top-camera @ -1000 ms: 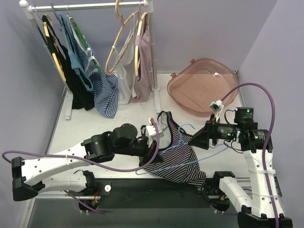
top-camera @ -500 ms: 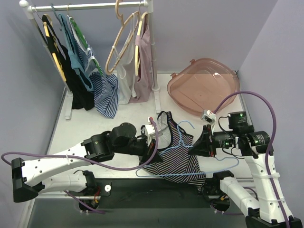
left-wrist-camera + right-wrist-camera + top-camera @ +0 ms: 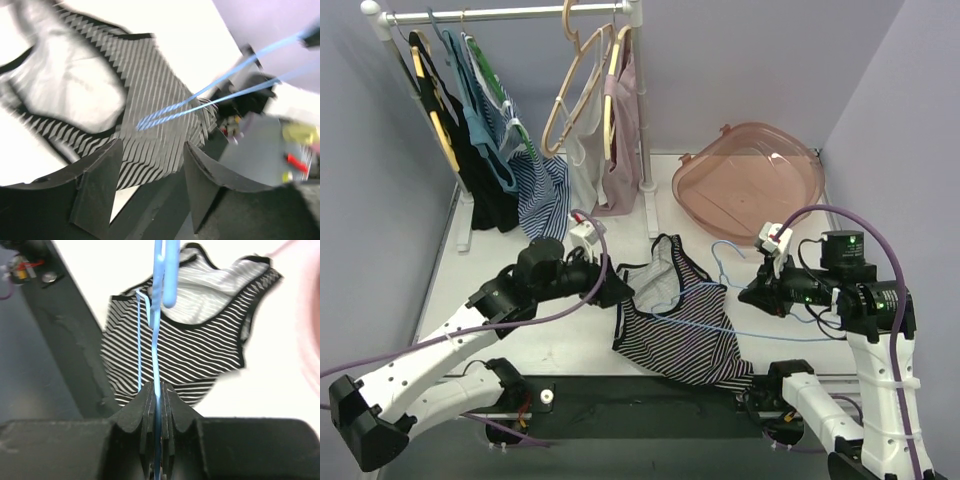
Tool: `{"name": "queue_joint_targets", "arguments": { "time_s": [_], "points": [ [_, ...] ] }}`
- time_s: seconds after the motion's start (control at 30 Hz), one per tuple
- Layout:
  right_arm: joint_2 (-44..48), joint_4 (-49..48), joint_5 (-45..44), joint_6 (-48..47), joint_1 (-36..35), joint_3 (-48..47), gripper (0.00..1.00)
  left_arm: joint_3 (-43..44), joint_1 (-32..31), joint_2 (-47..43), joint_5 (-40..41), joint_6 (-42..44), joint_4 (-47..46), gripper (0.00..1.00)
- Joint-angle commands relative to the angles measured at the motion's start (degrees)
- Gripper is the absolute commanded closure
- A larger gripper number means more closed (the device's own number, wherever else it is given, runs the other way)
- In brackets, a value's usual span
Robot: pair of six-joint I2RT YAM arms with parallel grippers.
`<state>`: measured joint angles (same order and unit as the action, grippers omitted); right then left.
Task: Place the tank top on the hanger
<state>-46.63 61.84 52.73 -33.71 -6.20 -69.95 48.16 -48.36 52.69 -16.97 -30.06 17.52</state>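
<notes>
My left gripper should grab the tank top by its nearer shoulder strap (image 3: 625,302) (image 3: 56,132) next. The tank top's neck then stays open to slip over the hanger's corner.
The black-and-white striped tank top (image 3: 680,338) lies crumpled on the white table, near the front edge, with its grey inside showing at the neck. The pale-blue hanger (image 3: 770,333) stretches across it, its left corner over the striped cloth and its hook (image 3: 719,250) pointing away. My right gripper (image 3: 752,295) is shut on one thin rod of the hanger (image 3: 159,315), with the tank top (image 3: 200,350) below and beyond it. My left gripper (image 3: 620,292) stands open at the top's left edge, holding nothing. Its wrist view shows the tank top (image 3: 150,85) and hanger tip (image 3: 145,121) beyond the spread jaws (image 3: 152,150).
A clothes rack (image 3: 510,14) at the back left carries several garments and tan wooden hangers (image 3: 575,90). A translucent pink tub (image 3: 745,180) lies at the back right. A black strip (image 3: 650,405) runs along the table's near edge. Purple walls close in both sides.
My left gripper let go of the hanger, opened and drew back to the left. My right gripper stayed closed on the hanger and moved it slightly to the right and toward the back, over the top.
</notes>
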Motion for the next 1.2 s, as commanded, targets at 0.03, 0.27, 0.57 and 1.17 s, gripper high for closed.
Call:
{"name": "queue_joint_targets", "arguments": {
  "time_s": [0.03, 0.27, 0.57, 1.17],
  "points": [
    [0.84, -5.49, -5.53, 3.38, 1.71, 2.35, 1.00, -4.04, 9.06, 0.22, 0.61, -11.05, 1.45, 0.36],
    [-0.12, -11.04, -4.74, 7.96, 3.56, 5.96, 1.00, 0.77, 9.95, 12.42, 12.39, -16.51, 7.61, 0.34],
    [-1.53, -14.82, -4.39, 9.02, 3.65, 8.34, 1.00, 9.57, 8.90, 29.12, 21.89, -18.10, 11.58, 0.44],
    [-5.31, -23.78, -2.11, 11.57, 3.65, 12.21, 1.00, 15.56, 8.90, 43.02, 23.21, -14.58, 9.64, 0.57]
  ]
}}
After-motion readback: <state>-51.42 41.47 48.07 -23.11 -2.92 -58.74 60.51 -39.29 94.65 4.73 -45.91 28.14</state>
